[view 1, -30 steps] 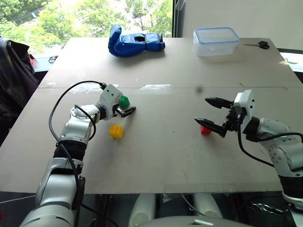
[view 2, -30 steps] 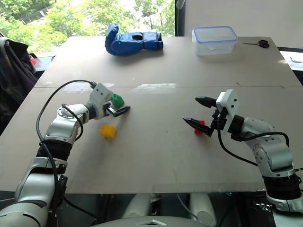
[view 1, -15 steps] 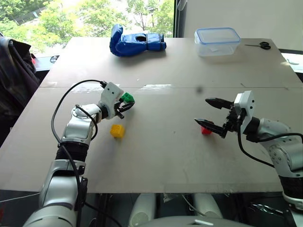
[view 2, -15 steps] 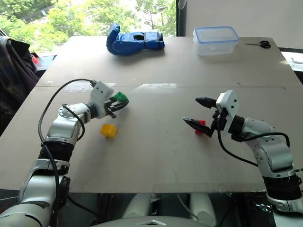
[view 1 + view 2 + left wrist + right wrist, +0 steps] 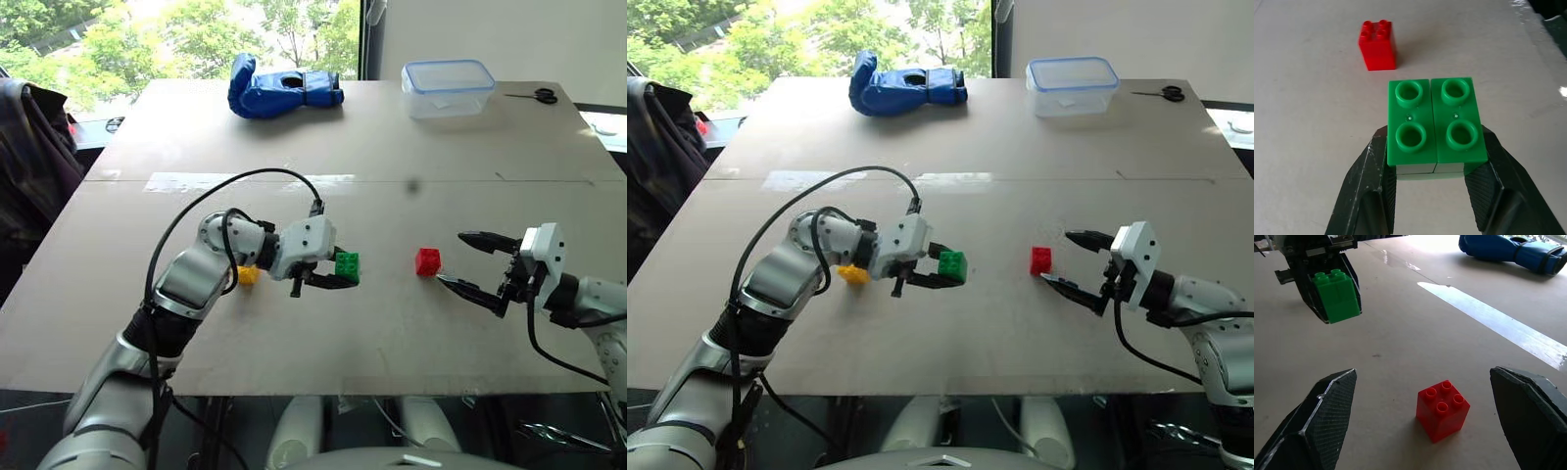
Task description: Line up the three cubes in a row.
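Observation:
The green cube [image 5: 347,266] is still above the table beside the red cube. My left gripper should lower the green cube before it lets go.
My left gripper [image 5: 339,274] is shut on the green cube [image 5: 347,266], holding it by its sides just above the middle of the table; in the left wrist view the green cube [image 5: 1435,122] sits between both fingers. To its right the red cube [image 5: 427,260] stands alone on the table. The yellow cube [image 5: 248,275] lies farther left, partly hidden behind my left forearm. My right gripper [image 5: 449,257] is open just right of the red cube, not touching it. In the right wrist view the red cube [image 5: 1442,409] lies ahead between the spread fingers.
A blue glove [image 5: 282,86] lies at the far left of the table [image 5: 323,343]. At the far right stand a clear lidded box [image 5: 448,86] and scissors [image 5: 534,94]. A dark garment [image 5: 29,147] hangs past the left edge.
My left gripper closed on the green cube and carried it right, from beside the yellow cube to the table's middle. My right gripper drew back to the right, off the red cube.

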Available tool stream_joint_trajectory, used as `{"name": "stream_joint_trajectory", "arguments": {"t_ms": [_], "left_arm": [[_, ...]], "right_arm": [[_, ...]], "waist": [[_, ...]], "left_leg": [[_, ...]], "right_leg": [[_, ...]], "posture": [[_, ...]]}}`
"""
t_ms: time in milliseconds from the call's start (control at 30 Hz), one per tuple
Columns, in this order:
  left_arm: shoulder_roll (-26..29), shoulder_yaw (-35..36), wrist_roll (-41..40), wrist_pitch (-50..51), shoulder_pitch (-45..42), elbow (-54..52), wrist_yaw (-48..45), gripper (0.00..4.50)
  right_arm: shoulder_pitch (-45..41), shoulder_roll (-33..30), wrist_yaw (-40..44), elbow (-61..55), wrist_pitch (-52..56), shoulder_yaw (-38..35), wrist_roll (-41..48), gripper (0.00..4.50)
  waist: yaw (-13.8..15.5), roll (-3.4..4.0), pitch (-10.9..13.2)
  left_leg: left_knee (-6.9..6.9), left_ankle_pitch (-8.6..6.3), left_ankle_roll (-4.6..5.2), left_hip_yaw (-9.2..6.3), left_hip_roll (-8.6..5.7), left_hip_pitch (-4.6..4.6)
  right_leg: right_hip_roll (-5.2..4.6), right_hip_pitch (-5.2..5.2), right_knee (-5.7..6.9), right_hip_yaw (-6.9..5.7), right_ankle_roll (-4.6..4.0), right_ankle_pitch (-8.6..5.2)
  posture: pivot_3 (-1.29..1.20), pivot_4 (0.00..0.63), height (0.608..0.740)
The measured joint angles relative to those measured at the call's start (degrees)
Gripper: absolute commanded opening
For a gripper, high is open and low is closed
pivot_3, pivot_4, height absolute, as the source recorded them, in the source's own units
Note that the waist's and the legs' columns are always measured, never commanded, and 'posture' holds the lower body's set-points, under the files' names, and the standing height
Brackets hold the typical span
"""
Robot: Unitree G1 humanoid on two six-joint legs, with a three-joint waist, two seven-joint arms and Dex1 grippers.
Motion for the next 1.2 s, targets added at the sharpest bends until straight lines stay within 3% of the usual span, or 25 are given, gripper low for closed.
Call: {"name": "stream_joint_trajectory", "arguments": {"t_ms": [667, 1200], "left_arm": [[-9.7, -4.1, 8.2, -10.4, -3.5, 20.1, 2.5, 1.31], [-11.7, -3.8, 9.0, -17.7, -8.2, 30.6, -2.4, 1.31]], "right_arm": [[4.3, 0.7, 2.6, 0.2, -5.0, -2.9, 2.3, 4.5], [4.4, 0.7, 3.0, 1.2, -6.2, -2.8, 1.6, 4.5]], "waist": [[-0.1, 0.02, 0.0], [-0.1, 0.03, 0.0]], "left_leg": [[0.02, -0.04, 0.07, 0.04, -0.06, -0.01], [0.03, -0.04, 0.07, 0.06, -0.07, 0.01]], "right_leg": [[-0.05, -0.02, -0.03, 0.07, 0.11, 0.07], [-0.05, -0.01, -0.02, 0.07, 0.12, 0.07]], "posture": [[0.0, 0.15, 0.74], [0.0, 0.15, 0.74]]}}
